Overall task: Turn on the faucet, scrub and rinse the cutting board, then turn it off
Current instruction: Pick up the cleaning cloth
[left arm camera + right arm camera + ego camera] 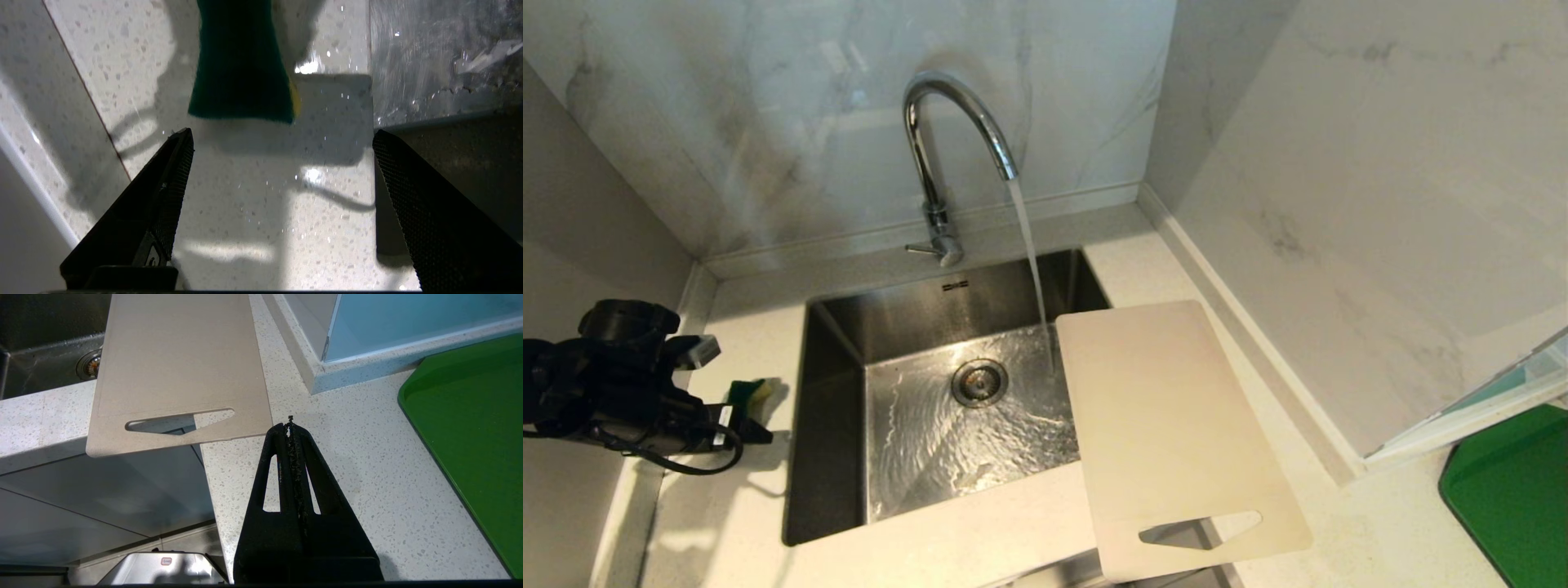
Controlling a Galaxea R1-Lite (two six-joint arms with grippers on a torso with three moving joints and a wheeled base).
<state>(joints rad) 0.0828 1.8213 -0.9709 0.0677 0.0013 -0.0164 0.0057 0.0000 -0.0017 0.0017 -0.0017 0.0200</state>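
Note:
I need to scrub the cutting board, so next I should grab the green and yellow sponge by its middle with my left gripper.
Water runs from the chrome faucet into the sink, landing just beside the far corner of the cutting board. The cream board lies across the sink's right rim and the counter, and its slotted handle end overhangs the counter's front edge. My left gripper is open over the counter left of the sink, nothing between its fingers. A green and yellow sponge lies just beyond its fingertips. In the head view this gripper points at the sponge. My right gripper is shut and empty above the counter beside the board's handle end.
The steel sink holds rippling water around its drain. A green tray with a raised rim lies on the counter at the far right, below a pale blue panel. Marble walls close in the back and right sides.

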